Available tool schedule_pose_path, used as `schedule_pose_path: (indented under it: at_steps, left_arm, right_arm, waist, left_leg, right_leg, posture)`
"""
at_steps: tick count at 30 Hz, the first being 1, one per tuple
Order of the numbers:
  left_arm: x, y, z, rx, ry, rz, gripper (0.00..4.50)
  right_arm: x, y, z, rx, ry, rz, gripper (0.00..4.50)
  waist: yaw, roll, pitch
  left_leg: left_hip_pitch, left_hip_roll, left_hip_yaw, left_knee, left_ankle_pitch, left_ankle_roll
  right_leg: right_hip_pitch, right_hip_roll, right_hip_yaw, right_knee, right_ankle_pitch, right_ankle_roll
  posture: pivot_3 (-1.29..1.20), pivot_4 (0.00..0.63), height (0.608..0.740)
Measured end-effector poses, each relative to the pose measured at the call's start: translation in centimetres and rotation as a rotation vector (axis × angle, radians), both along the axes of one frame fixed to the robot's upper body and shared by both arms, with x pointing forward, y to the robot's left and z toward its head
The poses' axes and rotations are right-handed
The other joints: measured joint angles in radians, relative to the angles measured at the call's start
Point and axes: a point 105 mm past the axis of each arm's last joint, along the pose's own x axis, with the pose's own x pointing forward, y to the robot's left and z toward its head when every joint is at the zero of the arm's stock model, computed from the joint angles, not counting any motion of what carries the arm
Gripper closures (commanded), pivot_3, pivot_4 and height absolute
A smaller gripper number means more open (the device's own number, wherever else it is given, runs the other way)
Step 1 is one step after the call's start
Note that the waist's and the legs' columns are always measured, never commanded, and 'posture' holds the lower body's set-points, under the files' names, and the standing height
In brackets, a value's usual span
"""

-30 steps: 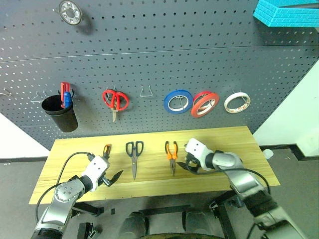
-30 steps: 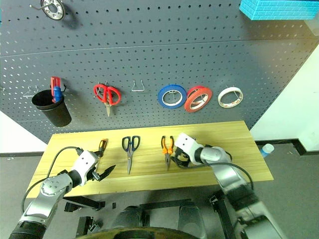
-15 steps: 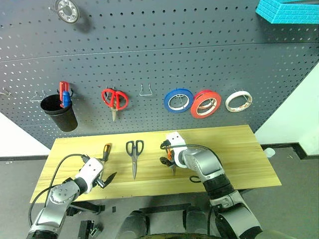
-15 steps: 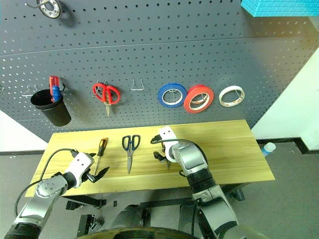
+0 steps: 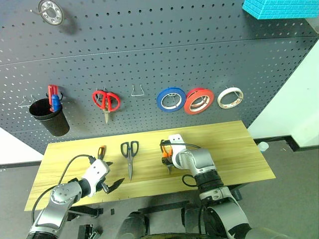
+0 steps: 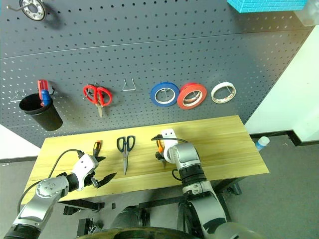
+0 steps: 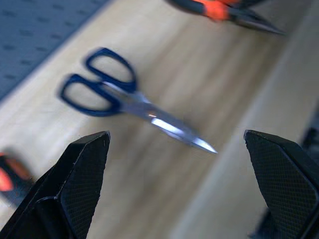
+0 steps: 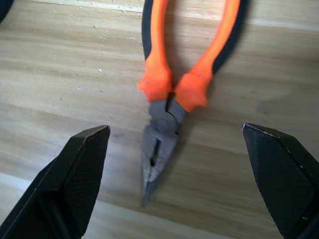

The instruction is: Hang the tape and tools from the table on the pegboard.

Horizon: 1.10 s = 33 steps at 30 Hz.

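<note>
My right gripper's fingers stop short of the orange grips. My right gripper needs to move about 4 cm toward the orange grips and about 2 cm lower before it closes on the pliers.
Orange-handled pliers [image 8: 172, 89] lie on the wooden table [image 5: 234, 149], their nose between the wide-spread fingers of my open right gripper [image 8: 174, 132], which points down just above them [image 5: 167, 162] and grips nothing. Dark-handled scissors [image 5: 129, 154] and the orange-and-black screwdriver [image 5: 101, 152] lie further left. My left gripper [image 5: 112, 185] is open and empty near the table's front edge, aimed at the scissors [image 7: 134, 102]. The wide red tape [image 5: 198, 101] hangs on the grey pegboard [image 5: 149, 45].
On the pegboard hang a blue roll [image 5: 171, 99], a pale thin roll [image 5: 230, 97], red-handled scissors [image 5: 105, 101], a black cup [image 5: 49, 116] and a bare wire hook [image 5: 138, 91]. A teal box [image 5: 279, 7] sits at the top right.
My right arm swung left from beside the pliers to over them and its wrist turned downward. The left gripper stayed about where it was. The whole picture shifted.
</note>
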Motion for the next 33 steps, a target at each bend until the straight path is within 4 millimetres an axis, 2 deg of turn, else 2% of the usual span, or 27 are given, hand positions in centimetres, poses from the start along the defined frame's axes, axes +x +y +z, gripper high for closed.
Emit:
schedule_pose_path:
  at_steps: [7, 13, 20, 33]
  left_arm:
    - [0.7, 1.2, -0.5, 0.063, 0.009, 0.016, 0.00]
    - [1.1, 1.4, -0.1, 0.063, -0.007, 0.021, 0.00]
    - [1.0, 1.6, -0.1, 0.063, -0.006, 0.025, 0.00]
    - [1.1, 2.2, 0.2, 0.050, -0.016, 0.054, 0.00]
  right_arm:
    - [0.2, -0.7, -1.7, -0.072, 0.029, -0.034, 0.08]
    - [2.0, -0.9, -1.6, -0.103, -0.015, -0.070, 0.08]
    - [2.7, -0.3, -1.6, -0.100, -0.042, -0.056, 0.08]
    - [2.8, 1.9, -1.3, -0.097, -0.103, 0.109, 0.08]
  waist:
    - [-0.001, 0.001, 0.001]
    - [-0.009, 0.001, 0.001]
    - [-0.029, 0.001, 0.001]
    - [-0.032, 0.001, 0.001]
  left_leg:
    - [0.000, 0.000, 0.000, 0.000, 0.000, 0.000]
    - [0.000, 0.000, -0.001, 0.000, 0.000, 0.000]
    - [0.000, 0.000, -0.001, -0.001, 0.000, 0.000]
    - [0.000, 0.000, -0.001, -0.002, 0.000, 0.000]
  right_leg:
    - [0.000, 0.000, 0.000, 0.001, 0.000, 0.000]
    - [-0.001, 0.000, 0.000, 0.002, 0.000, 0.000]
    - [-0.002, 0.000, 0.000, 0.002, 0.000, 0.000]
    - [-0.003, 0.000, 0.000, 0.003, 0.000, 0.000]
  posture:
    - [-0.05, 0.099, 0.738]
    - [-0.05, 0.094, 0.738]
    - [-0.05, 0.087, 0.738]
    - [-0.05, 0.085, 0.738]
